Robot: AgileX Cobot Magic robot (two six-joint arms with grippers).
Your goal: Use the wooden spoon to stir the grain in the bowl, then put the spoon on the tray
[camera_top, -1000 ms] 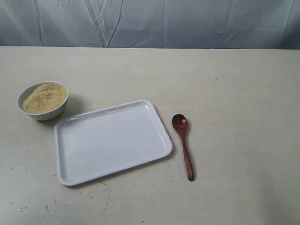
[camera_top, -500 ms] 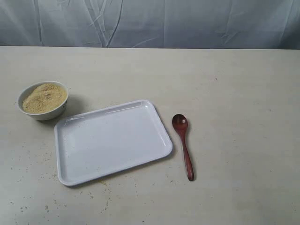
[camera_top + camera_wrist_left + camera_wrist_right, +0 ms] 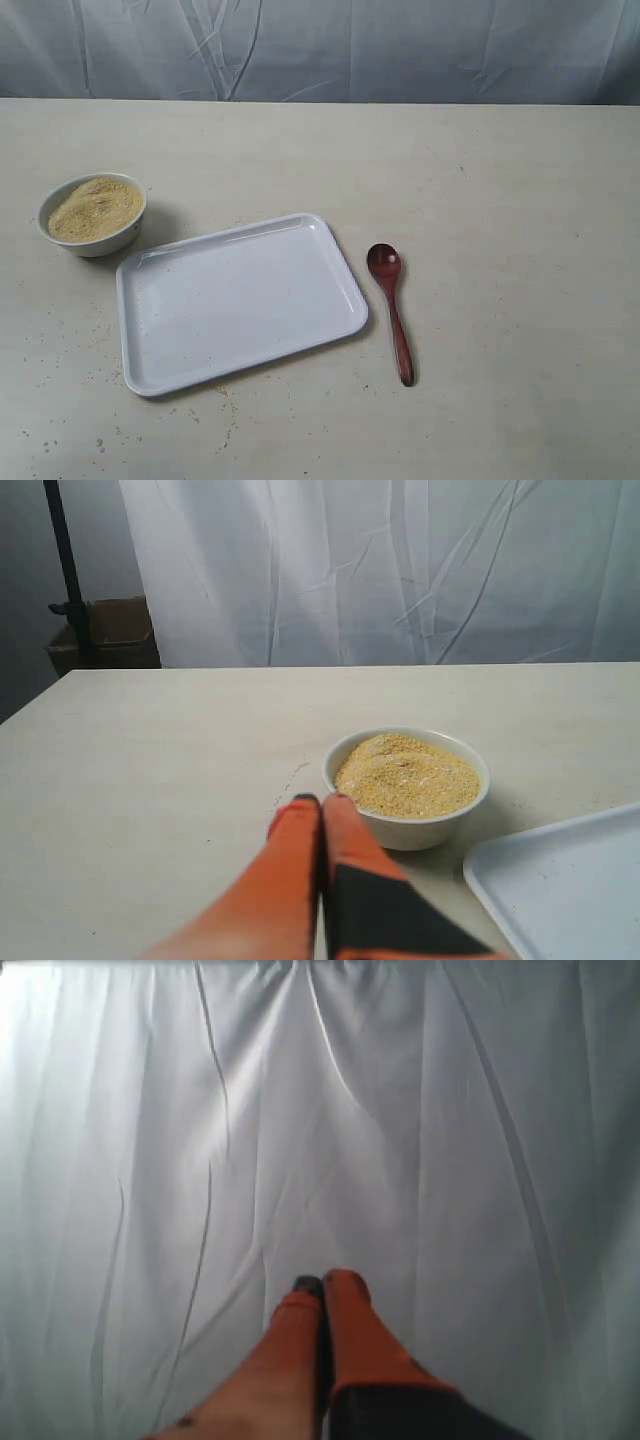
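Note:
I need to take hold of the wooden spoon by its handle with my right gripper next, so that it can stir the grain in the bowl.
The white bowl stands at the table's left, filled with a tan mound of grain. To its right lies the white tray, bare inside. The dark wooden spoon rests flat on the table just right of the tray, head toward the back. Neither gripper shows in the exterior view. In the left wrist view my left gripper is shut and holds nothing, short of the bowl with its grain; a tray corner shows beside it. My right gripper is shut, empty, facing only the curtain.
A pale curtain hangs behind the table's far edge. Scattered grains speckle the table near the tray's front left. In the left wrist view a dark pole and a cardboard box stand beyond the table.

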